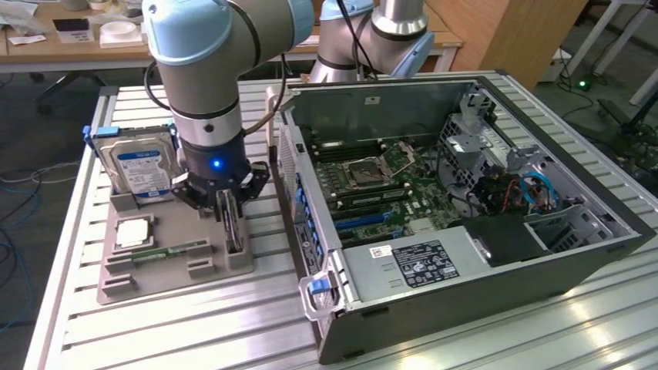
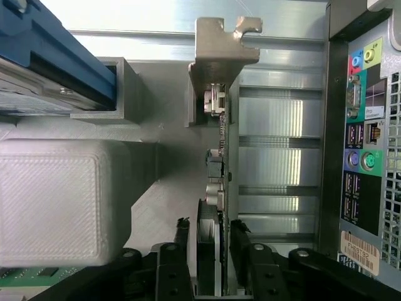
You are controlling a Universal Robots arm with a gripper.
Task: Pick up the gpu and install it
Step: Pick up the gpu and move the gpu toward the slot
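Observation:
The GPU's metal bracket needs to stay free for the case, so my gripper should next grab the GPU by its edge with the black cooler.
The gpu is a thin dark card standing on edge in a slot of the grey holder tray, just to the exterior view's left of the open computer case. My gripper has come down over its top edge. In the wrist view the gpu runs up the middle to its pale metal end bracket. My gripper straddles it and is open: one of its black fingers stands a small gap off the card, and the other sits close against it.
The tray also holds an upright silver hard drive with a blue label, a processor and a green memory stick. The case lies open with its motherboard exposed; its rear port panel is close beside the gpu.

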